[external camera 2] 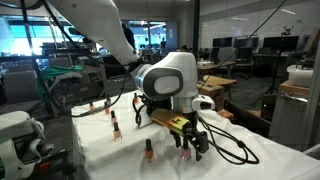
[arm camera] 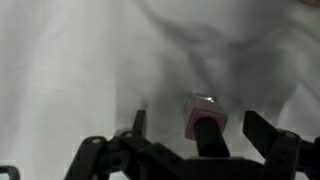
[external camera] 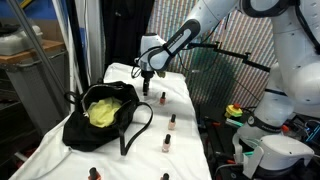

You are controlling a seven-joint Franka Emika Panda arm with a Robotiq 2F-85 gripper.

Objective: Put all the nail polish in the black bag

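Note:
My gripper closes on the bottle now, since the pink nail polish bottle (arm camera: 204, 108) stands upright between its open fingers. Closing now would catch it.
My gripper (arm camera: 199, 126) is open and straddles a pink nail polish bottle (arm camera: 204, 108) with a dark cap, which stands upright on the white cloth with a gap to each finger. The gripper hangs low over the table in both exterior views (external camera: 148, 82) (external camera 2: 190, 148). The black bag (external camera: 85, 128) lies open beside it and shows its yellow-green lining. More bottles stand on the cloth in an exterior view (external camera: 161, 100) (external camera: 172, 121) (external camera: 166, 143) and near the table's front edge (external camera: 95, 174). Several also show in an exterior view (external camera 2: 148, 149) (external camera 2: 115, 127).
The table is covered by a rumpled white cloth (external camera: 190, 95). A black cable (external camera 2: 235, 152) trails from the gripper across it. A dark ribbed panel (external camera: 225, 80) stands beside the table, with a white robot base (external camera: 285, 110) and clutter beyond it.

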